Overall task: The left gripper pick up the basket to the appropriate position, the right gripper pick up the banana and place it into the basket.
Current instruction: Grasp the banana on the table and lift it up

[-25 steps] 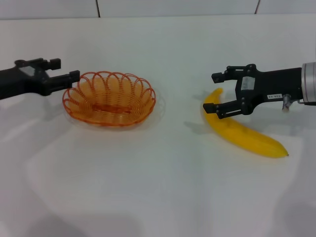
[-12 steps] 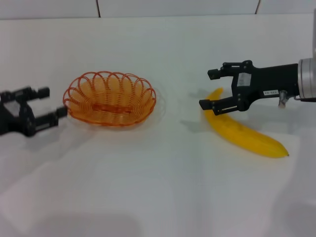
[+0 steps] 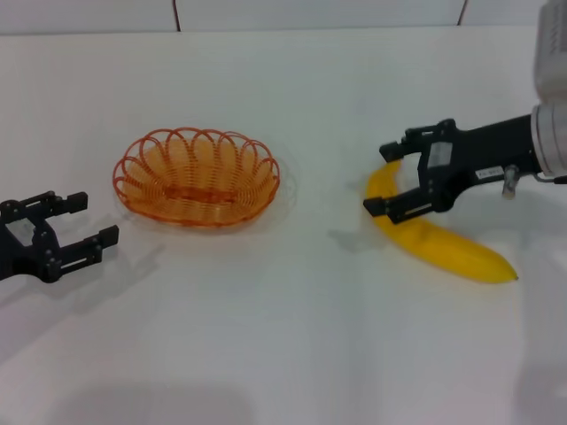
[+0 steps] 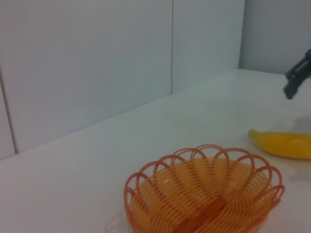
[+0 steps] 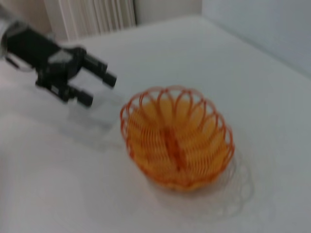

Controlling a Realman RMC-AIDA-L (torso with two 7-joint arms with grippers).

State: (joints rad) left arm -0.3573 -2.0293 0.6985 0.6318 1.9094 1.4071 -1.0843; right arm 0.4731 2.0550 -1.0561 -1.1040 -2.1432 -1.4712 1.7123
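Note:
The robot's right gripper needs to go about 5 cm across, toward the banana's middle, and about 2 cm down before it closes on the banana: its fingers are still above the banana in the head view, and their shadow is apart from them on the tabletop.
The orange wire basket (image 3: 196,177) stands on the white table, left of centre, and is empty. It also shows in the left wrist view (image 4: 204,194) and the right wrist view (image 5: 177,143). My left gripper (image 3: 96,218) is open and empty, apart from the basket, to its front left; it also shows in the right wrist view (image 5: 99,91). The yellow banana (image 3: 438,241) lies on the table at the right and shows in the left wrist view (image 4: 284,144). My right gripper (image 3: 379,179) is open, its fingers still above the banana's left end.
The white table (image 3: 283,336) stretches wide in front of the basket and banana. A white panelled wall (image 4: 121,58) runs along the table's far edge.
My left gripper has drawn back from the basket's left rim toward the front left, open. The basket has stayed put. My right gripper has shifted slightly over the banana's left end.

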